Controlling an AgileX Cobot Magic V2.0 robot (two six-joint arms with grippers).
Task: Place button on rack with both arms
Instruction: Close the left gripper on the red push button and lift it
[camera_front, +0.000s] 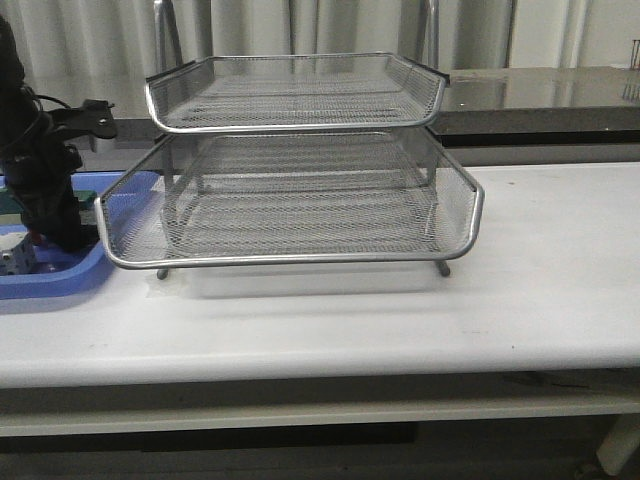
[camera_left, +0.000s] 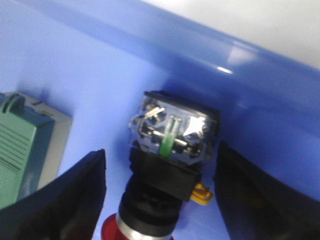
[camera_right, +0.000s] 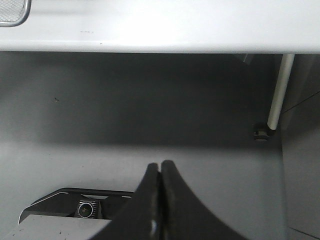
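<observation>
My left gripper, centred around the button down inside the blue tray (camera_front: 50, 280), should close.
The button (camera_left: 155, 195) lies on its side in the blue tray: red head (camera_left: 111, 231), black-and-silver body, yellow tab (camera_left: 202, 194), clear rear block with a green strip (camera_left: 172, 131). My left gripper (camera_left: 160, 192) is open, with one black finger on each side of the button and a gap between each finger and it. In the front view the left arm (camera_front: 40, 170) reaches down into the tray at the far left, and the button is hidden there. The silver wire-mesh rack (camera_front: 300, 200) stands mid-table. My right gripper (camera_right: 161, 172) is shut and empty, above the table's level.
A flat blue plastic tray (camera_front: 70, 282) sits left of the rack; its wall (camera_left: 210, 75) runs just beyond the button. A green rectangular block (camera_left: 20, 150) lies beside the left finger. A small white block (camera_front: 15, 258) is in the tray. A table leg (camera_right: 280, 90) shows in the right wrist view.
</observation>
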